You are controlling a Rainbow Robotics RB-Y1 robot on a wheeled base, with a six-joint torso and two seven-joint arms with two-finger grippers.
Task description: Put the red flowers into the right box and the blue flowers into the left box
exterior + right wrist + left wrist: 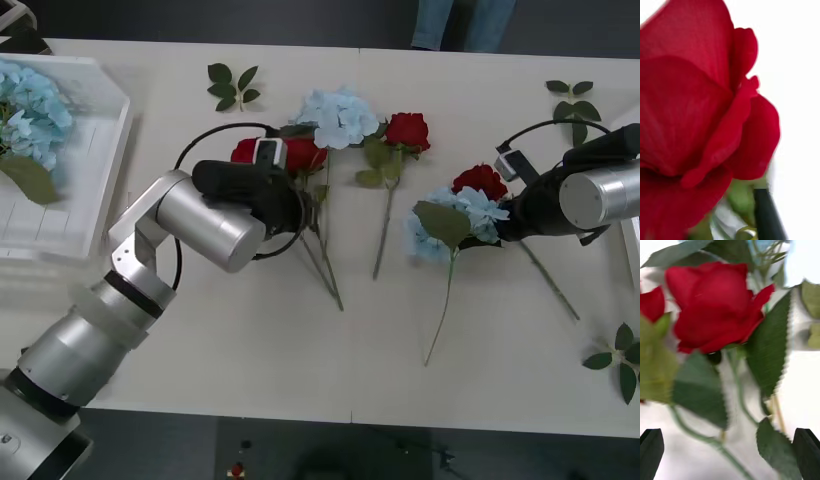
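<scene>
The left gripper takes hold of the red flower's stem below the bloom next, as the soft petals spread wide at the top.
Two red flowers (300, 155) lie side by side at the table's middle left. My left gripper (305, 175) hovers over their stems, open, with a red bloom (715, 307) and leaves just ahead of its black fingers (651, 450). A blue flower (340, 115) and another red flower (408, 130) lie behind them. Further right, a red flower (480, 180) rests against a blue flower (455, 220), and my right gripper (503, 215) is at that red bloom (696, 112). The left box (110, 160) at the far left holds blue flowers (30, 110). The right box's edge (634, 245) shows at the far right.
Loose green leaf sprigs lie at the back left (233, 85), back right (572, 100) and front right (620, 360). Long stems (325, 260) trail toward the table's front. Cables loop over both wrists.
</scene>
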